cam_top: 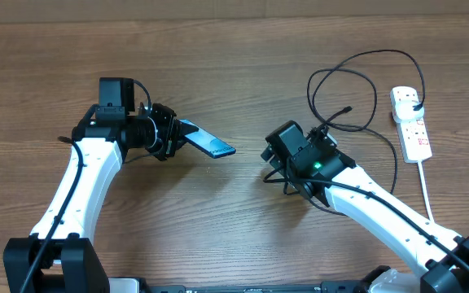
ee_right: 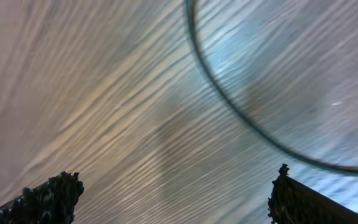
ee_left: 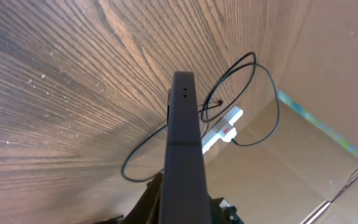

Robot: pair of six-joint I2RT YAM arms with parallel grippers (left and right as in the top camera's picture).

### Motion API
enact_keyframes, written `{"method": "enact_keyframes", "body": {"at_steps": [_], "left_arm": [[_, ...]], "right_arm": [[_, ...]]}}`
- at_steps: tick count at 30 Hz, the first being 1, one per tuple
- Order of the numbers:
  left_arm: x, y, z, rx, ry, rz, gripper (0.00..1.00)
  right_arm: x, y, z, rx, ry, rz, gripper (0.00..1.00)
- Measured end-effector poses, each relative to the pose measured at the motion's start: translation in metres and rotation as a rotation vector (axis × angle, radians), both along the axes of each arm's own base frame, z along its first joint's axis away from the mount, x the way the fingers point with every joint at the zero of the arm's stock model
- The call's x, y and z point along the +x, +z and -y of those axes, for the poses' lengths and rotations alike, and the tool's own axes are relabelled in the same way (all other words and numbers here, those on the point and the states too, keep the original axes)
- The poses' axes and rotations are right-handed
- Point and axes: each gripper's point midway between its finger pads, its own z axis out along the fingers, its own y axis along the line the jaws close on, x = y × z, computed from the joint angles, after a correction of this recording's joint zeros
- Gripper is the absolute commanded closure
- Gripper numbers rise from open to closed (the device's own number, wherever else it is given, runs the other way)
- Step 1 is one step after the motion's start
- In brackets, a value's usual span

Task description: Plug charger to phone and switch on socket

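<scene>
My right gripper grabs the cable just behind its small connector [cam_top: 347, 109] next, so the charger's tip stays free to plug into the phone [cam_top: 207, 142].
My left gripper [cam_top: 172, 137] is shut on the phone [cam_top: 207, 142] and holds it tilted above the table, its blue screen up and its free end toward the right. In the left wrist view the phone [ee_left: 182, 143] shows edge-on. The charger [cam_top: 342, 88] lies in black loops at the right; its small connector [cam_top: 347, 109] rests on the table and its plug [cam_top: 414, 101] sits in the white socket [cam_top: 411, 124]. My right gripper [cam_top: 277, 169] is open and empty low over the wood, left of the loops. In its wrist view the fingers [ee_right: 176, 180] are wide apart with a stretch of the charger [ee_right: 241, 112] beyond them.
The socket's thick white cord [cam_top: 424, 183] runs down toward the right arm's base. In the left wrist view the charger [ee_left: 244, 65] and the socket [ee_left: 224, 129] lie beyond the phone, with a cardboard wall [ee_left: 328, 56] behind the table's far edge.
</scene>
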Motion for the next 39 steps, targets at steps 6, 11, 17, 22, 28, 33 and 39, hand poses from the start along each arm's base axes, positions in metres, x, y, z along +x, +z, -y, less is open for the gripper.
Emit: {"method": "enact_keyframes", "body": {"at_steps": [6,11,17,22,28,33,39], "left_arm": [[0.011,-0.001,0.005,-0.017,-0.059,0.077,0.91],[0.036,-0.014,0.025,-0.161,-0.158,0.162,0.96],[0.05,-0.035,0.047,-0.381,-0.245,0.158,0.96],[0.045,-0.035,0.057,-0.472,-0.275,0.106,0.96],[0.038,-0.029,0.065,-0.512,-0.305,0.086,0.96],[0.037,-0.028,0.066,-0.523,-0.312,0.08,0.96],[0.036,-0.027,0.066,-0.527,-0.309,0.071,0.96]], "right_arm": [[0.002,0.001,0.019,-0.085,0.028,-0.008,0.04],[0.021,0.026,0.056,-0.099,-0.013,-0.047,0.14],[0.074,0.069,0.097,-0.044,-0.079,0.084,0.34],[0.109,0.071,0.126,-0.047,-0.121,0.149,0.43],[0.146,0.015,0.138,-0.087,-0.112,0.03,0.48],[0.168,-0.025,0.133,-0.1,-0.083,-0.046,0.5],[0.166,-0.054,0.134,-0.11,-0.083,-0.104,0.52]]}}
